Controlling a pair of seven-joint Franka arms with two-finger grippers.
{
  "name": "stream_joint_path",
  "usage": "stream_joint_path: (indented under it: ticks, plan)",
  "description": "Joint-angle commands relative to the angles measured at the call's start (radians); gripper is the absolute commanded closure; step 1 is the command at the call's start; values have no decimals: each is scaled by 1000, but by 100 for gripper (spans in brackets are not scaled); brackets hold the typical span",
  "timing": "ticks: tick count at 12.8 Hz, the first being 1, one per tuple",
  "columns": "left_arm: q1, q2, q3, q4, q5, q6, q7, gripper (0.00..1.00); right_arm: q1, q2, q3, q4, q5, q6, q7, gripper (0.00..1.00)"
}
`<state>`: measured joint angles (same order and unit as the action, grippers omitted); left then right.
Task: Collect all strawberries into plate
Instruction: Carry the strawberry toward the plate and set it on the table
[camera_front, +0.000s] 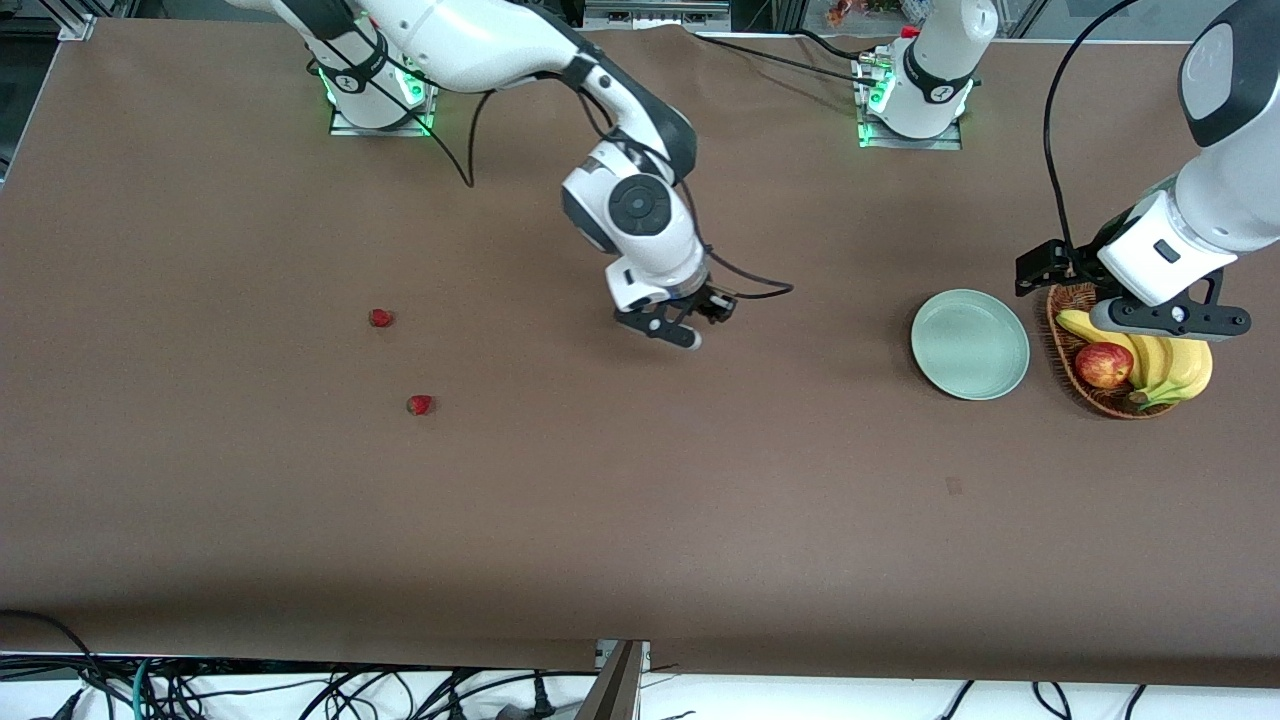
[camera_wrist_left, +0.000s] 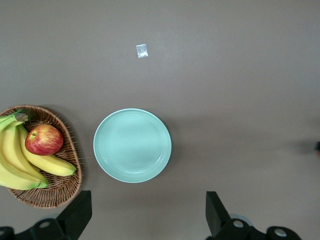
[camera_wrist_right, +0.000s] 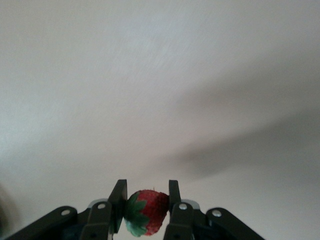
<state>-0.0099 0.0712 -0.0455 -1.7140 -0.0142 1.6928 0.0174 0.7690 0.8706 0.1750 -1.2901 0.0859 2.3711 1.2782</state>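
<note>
The strawberry is hanging above the bare table, so the robot's right gripper still needs to move the strawberry about 6 cm toward the plate and lower it about 5 cm to the table before it opens.
My right gripper hangs over the middle of the table, shut on a strawberry with a green cap clamped between its two fingers. Two more strawberries lie on the table toward the right arm's end: one farther from the front camera, one nearer. The pale mint-green plate sits empty toward the left arm's end, also in the left wrist view. My left gripper is open and empty, held high over the basket beside the plate.
A brown wicker basket with bananas and a red apple stands right beside the plate. A small pale scrap lies on the table nearer the front camera than the plate.
</note>
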Motion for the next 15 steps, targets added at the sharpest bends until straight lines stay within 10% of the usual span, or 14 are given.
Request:
stream_joint_path:
  ticks: [1, 11, 15]
  plan:
    - [1, -40, -1, -82, 0, 62, -4, 0, 90, 108, -58, 139, -5, 51, 108, 75]
    - [2, -156, -37, -361, 0, 258, -5, 0, 150, 137, -107, 140, -5, 134, 156, 56]
    - [2, -156, -40, -386, 0, 281, -20, 0, 110, 84, -107, 141, -3, 2, 142, 26]
